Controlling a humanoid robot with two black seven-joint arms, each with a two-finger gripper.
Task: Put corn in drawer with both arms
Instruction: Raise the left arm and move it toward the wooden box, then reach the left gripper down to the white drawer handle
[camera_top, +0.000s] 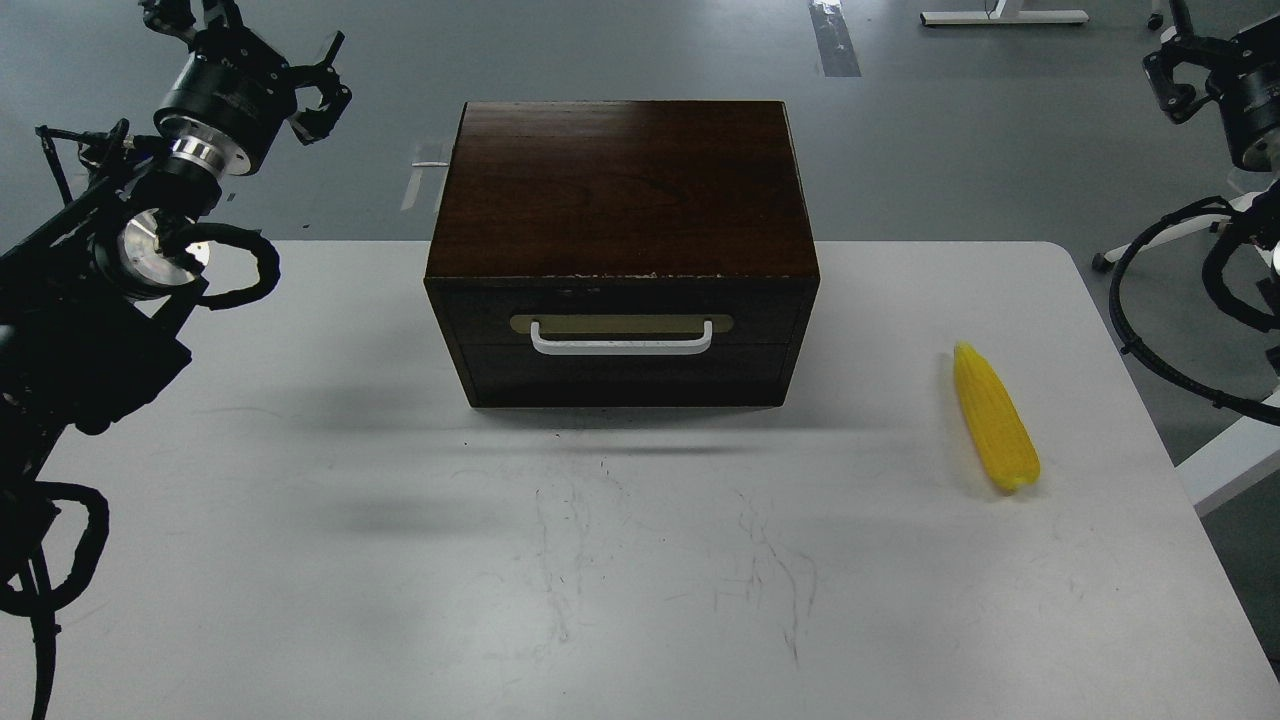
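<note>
My left gripper grabs its white bar handle (621, 346) next, since the drawer front sits shut inside its casing (620, 185) and only the bar sticks out.
The yellow corn (994, 418) lies on the white table (300, 560) at the right, pointed end away from me. The dark brown drawer (622, 343) is closed inside its wooden box casing (620, 185), its white bar handle (621, 346) facing me. My left gripper (290, 60) is raised at the upper left, well left of the box, fingers spread and empty. My right gripper (1185, 65) is raised at the upper right edge, far above and right of the corn; it is partly cut off by the frame.
The table's right edge (1150, 420) runs close to the corn. Black cable loops hang from both arms at the view's sides. Grey floor with a white stand foot (1003, 16) lies behind the table.
</note>
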